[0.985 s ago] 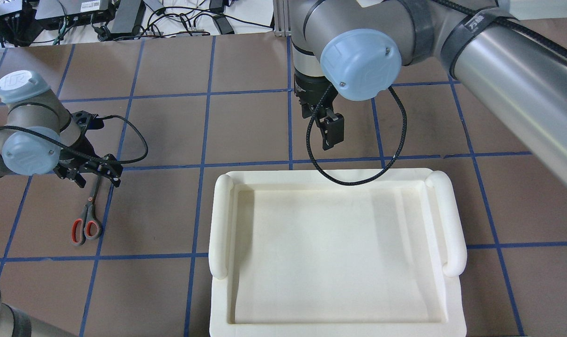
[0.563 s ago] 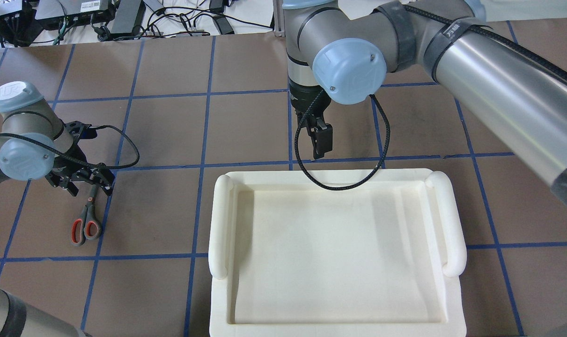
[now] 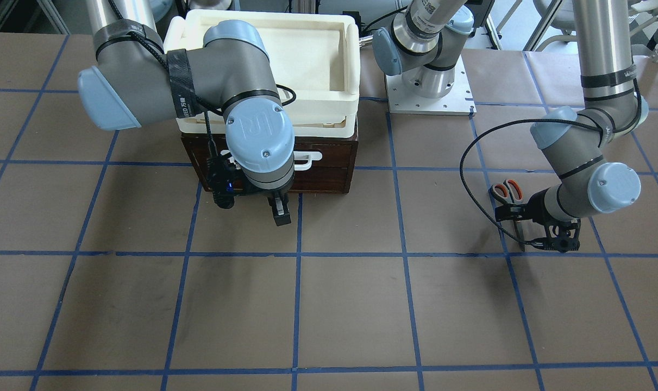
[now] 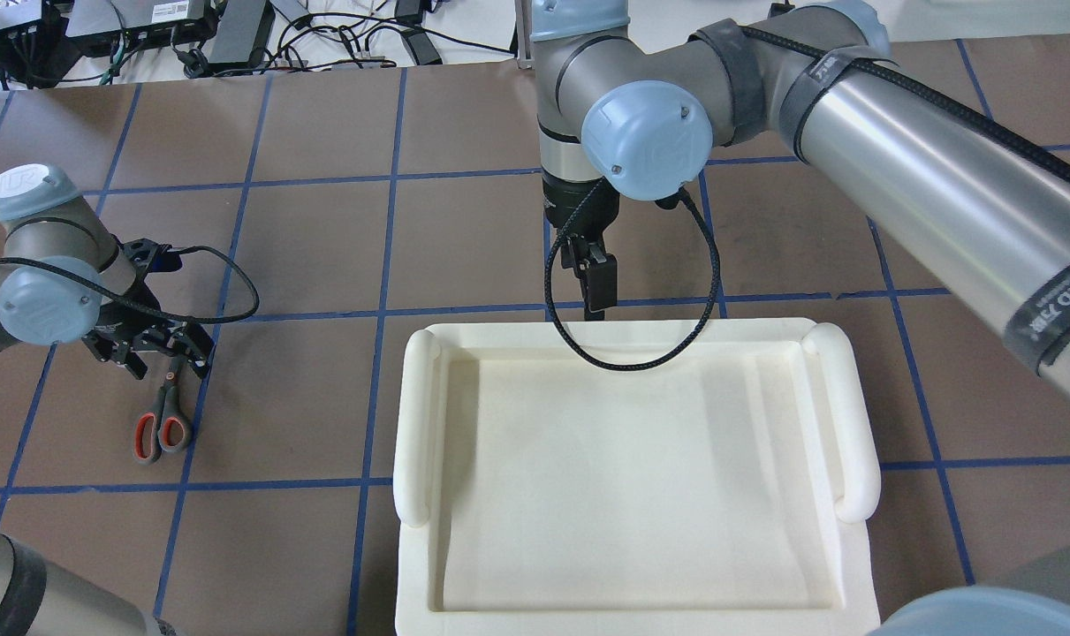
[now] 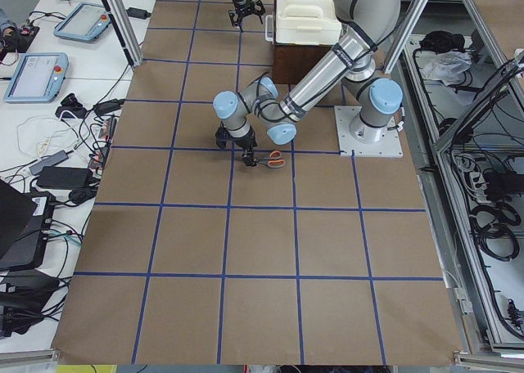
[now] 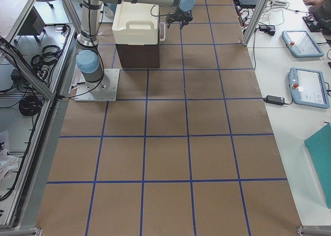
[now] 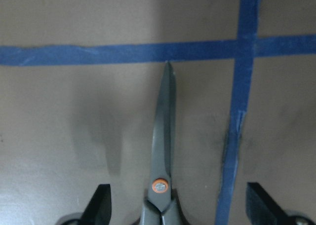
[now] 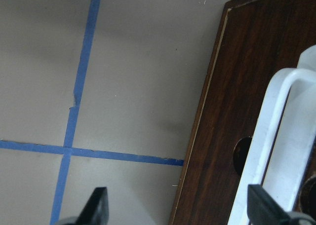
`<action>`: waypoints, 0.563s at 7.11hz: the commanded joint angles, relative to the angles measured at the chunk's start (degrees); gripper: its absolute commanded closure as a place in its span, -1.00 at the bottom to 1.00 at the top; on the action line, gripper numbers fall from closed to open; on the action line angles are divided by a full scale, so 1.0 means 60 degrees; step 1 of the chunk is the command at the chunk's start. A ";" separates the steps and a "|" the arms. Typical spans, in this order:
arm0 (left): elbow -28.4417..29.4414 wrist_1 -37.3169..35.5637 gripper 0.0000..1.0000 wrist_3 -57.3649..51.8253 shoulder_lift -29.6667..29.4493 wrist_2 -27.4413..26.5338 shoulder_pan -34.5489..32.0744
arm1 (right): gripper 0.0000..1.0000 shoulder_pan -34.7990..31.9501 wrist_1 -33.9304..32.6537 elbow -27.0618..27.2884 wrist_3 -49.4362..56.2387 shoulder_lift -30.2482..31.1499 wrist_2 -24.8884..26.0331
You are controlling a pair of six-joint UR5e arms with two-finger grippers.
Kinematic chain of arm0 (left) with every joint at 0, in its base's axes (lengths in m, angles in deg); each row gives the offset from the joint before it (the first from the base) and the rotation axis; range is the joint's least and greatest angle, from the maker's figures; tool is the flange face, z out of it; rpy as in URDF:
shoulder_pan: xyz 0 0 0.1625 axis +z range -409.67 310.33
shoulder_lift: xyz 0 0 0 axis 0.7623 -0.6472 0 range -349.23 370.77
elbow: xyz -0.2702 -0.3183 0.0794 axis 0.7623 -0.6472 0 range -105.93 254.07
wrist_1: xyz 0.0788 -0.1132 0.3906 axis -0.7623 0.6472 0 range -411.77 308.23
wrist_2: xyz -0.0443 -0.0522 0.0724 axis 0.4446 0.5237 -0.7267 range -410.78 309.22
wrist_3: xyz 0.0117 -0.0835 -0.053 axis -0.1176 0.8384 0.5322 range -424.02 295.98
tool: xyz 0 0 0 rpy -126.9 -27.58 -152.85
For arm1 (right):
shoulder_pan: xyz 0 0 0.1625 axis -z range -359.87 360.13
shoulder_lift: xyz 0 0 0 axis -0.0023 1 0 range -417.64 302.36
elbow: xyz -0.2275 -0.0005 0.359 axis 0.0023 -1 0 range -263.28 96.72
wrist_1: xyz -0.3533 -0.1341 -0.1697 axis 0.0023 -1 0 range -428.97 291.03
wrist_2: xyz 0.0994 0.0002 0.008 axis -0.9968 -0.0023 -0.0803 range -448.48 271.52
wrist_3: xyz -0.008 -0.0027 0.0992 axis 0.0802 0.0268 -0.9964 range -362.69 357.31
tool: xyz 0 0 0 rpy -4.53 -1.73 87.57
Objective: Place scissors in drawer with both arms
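Note:
I will next grab the scissors with my left gripper by their pivot, where the blades meet the handles, to place them in the drawer.
The scissors lie flat on the brown table at the left, grey handles lined orange towards the robot. My left gripper is open and low over the blades, one finger on each side. The left wrist view shows the blade between the two fingertips. The dark-brown drawer with its white bar handle looks shut under the white tray. My right gripper is open and empty in front of the drawer; the right wrist view shows the drawer front and the handle at the right.
A white tray sits on top of the drawer cabinet and hides the drawer from above. A black cable loops from the right wrist over the tray's far rim. Blue tape lines grid the table.
The right arm has swung left and brought its gripper closer to the tray's far edge. The left gripper has shifted slightly left and along the blades towards the handles.

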 commanded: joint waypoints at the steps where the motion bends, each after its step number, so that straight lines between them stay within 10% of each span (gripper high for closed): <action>1: 0.0022 -0.0010 -0.90 0.0026 -0.0114 0.0000 0.0011 | -1.00 0.0000 0.0433 0.0113 -0.0091 -0.0074 0.0093; 4: 0.0022 -0.0010 -0.69 0.0158 -0.0144 0.0000 0.0011 | -1.00 0.0015 0.0435 0.0451 -0.0500 -0.0089 0.0079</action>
